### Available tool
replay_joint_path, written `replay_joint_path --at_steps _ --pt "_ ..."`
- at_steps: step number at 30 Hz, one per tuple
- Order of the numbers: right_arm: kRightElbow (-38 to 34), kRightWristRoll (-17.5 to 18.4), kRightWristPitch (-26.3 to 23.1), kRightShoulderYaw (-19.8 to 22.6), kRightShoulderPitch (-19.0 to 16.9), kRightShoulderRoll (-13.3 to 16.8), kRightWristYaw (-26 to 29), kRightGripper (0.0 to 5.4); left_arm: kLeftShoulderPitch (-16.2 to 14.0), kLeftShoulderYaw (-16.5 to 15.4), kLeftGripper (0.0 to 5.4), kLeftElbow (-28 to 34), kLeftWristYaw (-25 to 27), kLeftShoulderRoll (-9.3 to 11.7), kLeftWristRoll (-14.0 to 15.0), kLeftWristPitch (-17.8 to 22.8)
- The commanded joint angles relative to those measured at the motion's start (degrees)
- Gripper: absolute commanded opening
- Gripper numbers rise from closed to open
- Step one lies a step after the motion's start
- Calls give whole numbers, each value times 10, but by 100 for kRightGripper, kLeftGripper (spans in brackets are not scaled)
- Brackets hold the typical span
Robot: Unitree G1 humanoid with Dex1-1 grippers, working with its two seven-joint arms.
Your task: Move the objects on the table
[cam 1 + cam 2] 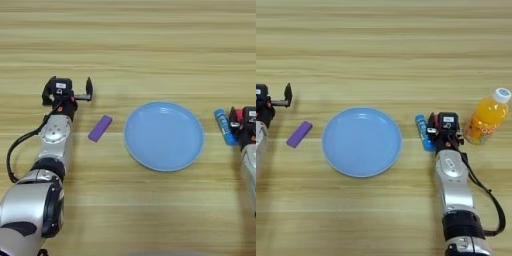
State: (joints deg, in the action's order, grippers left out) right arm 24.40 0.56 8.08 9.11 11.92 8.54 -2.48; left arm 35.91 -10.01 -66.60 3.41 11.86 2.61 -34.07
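My right gripper should open now, because the red cube is low on the tabletop beside the blue glue stick and would stay there.
My left gripper [68, 92] is open above the table [150, 50] at the left with nothing between its fingers. The flat purple bar [100, 128] lies just to its lower right, apart from it. My right gripper [445, 121] sits at the right, narrowly shut on what looks like the small red cube [434, 122]. The blue glue-stick tube [423, 132] lies right against its left side. The orange-liquid bottle [486, 119] with a white cap stands upright just right of that gripper.
A large round light-blue plate [164, 136] lies between the two arms with nothing on it. Bare wooden planks stretch across the far half of the table.
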Motion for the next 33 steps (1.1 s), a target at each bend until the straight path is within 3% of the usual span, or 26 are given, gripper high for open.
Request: replay_joint_path --at_steps 1,6,7,24,33 --pt "12 6 -10 0 3 -2 6 224 12 -2 540 -4 0 2 -1 3" --pt "13 7 -11 0 4 -2 5 224 13 -2 540 -4 0 3 -1 3" --pt "13 7 -11 0 4 -2 4 252 13 -2 540 -4 0 3 -1 3" --pt "7 -7 13 -2 4 -1 -14 430 14 -2 540 -6 1 3 -1 4" --pt "-13 -4 57 -12 1 -7 1 538 15 -2 540 -7 0 2 -2 4"
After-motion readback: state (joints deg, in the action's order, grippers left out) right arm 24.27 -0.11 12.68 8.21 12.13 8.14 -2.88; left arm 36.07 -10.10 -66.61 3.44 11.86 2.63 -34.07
